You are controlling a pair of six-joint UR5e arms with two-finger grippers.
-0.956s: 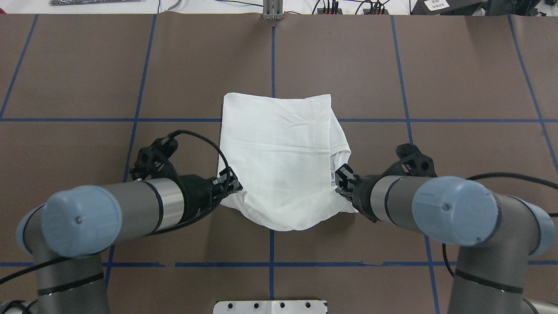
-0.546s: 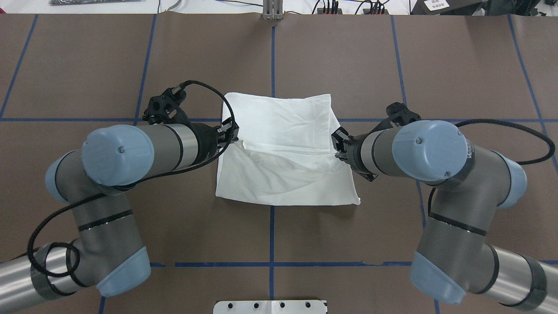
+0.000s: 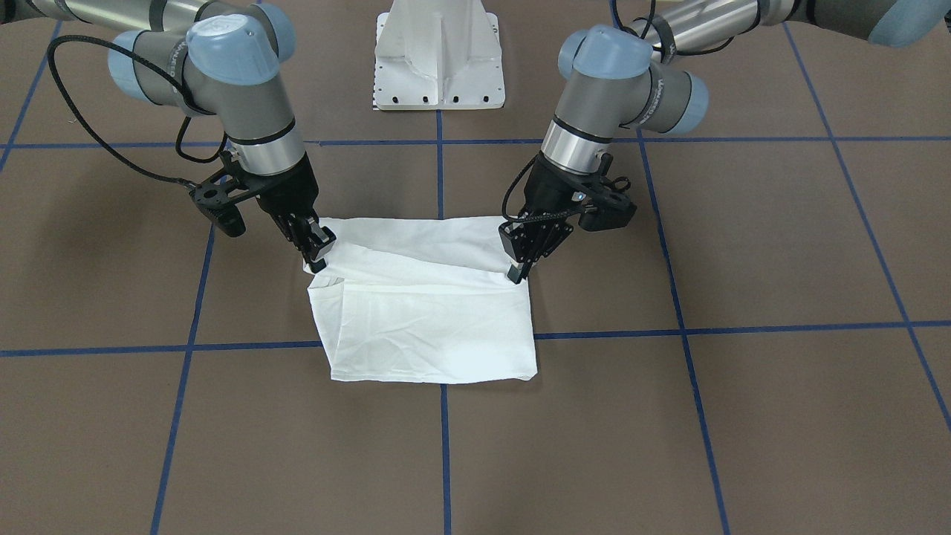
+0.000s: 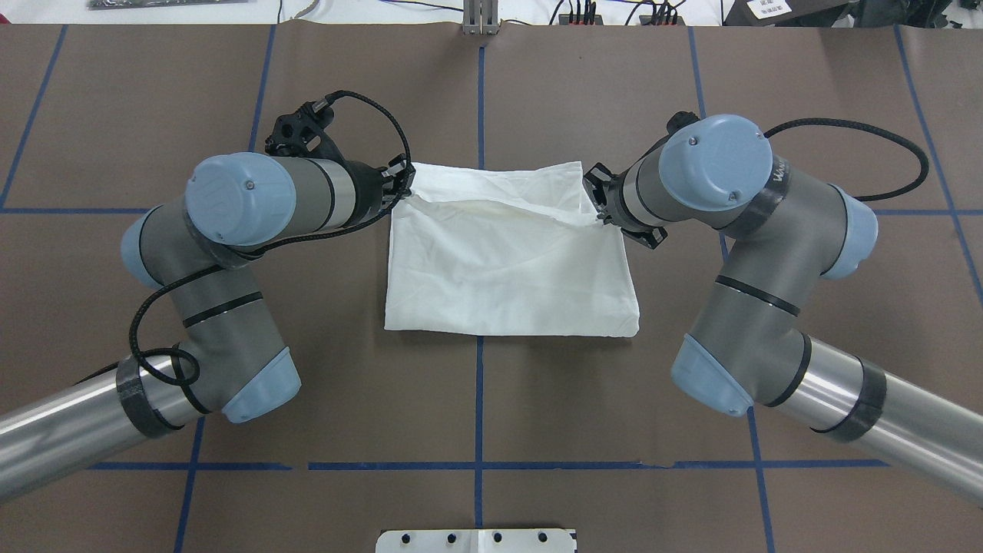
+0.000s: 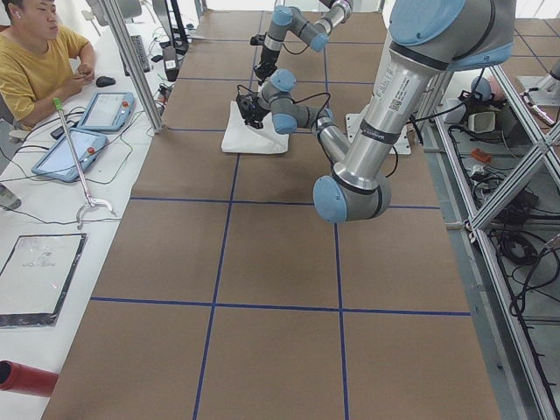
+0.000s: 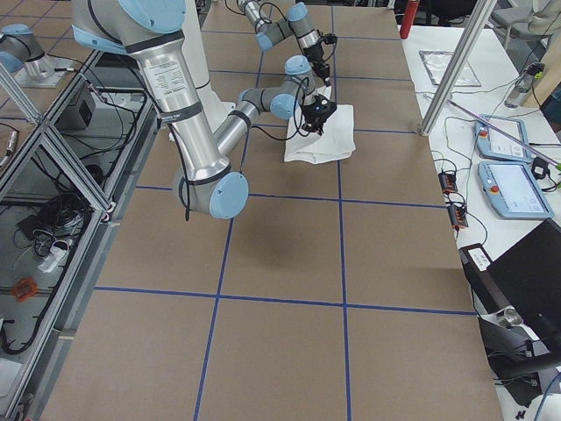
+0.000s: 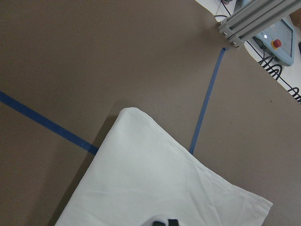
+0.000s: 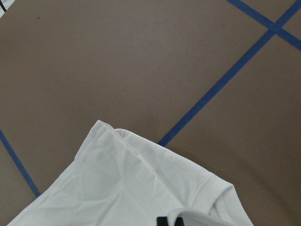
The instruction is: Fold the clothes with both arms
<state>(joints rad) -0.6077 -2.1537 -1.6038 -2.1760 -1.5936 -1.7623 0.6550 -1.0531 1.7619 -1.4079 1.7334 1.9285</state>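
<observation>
My right gripper holds the upper layer's corner well short of the shirt's far edge. It should move the corner to that edge before it opens.
The clothes are one white shirt [image 4: 507,269], folded to a rectangle at the table's middle, with no text showing. My left gripper [image 4: 407,187] is shut on the upper layer's left corner near the far edge. My right gripper [image 4: 595,209] is shut on the same layer's right corner. In the front-facing view the left gripper [image 3: 514,273] and right gripper [image 3: 318,260] pinch that layer a little above the shirt [image 3: 431,327], with a sagging edge between them. Both wrist views show white cloth [image 7: 155,188] [image 8: 122,193] and the taped brown table below, and the fingertips barely show.
A white metal pedestal [image 3: 440,59] stands at the robot's base. Blue tape lines [image 4: 480,399] cross the brown table. An aluminium post [image 4: 481,19] rises at the far edge. A seated person [image 5: 35,61] and tablets [image 5: 105,109] are beyond it.
Both grippers have moved away from the robot toward the far edge, carrying the shirt's near edge over the rest. The folded shirt is now shorter, and the arms are stretched further out.
</observation>
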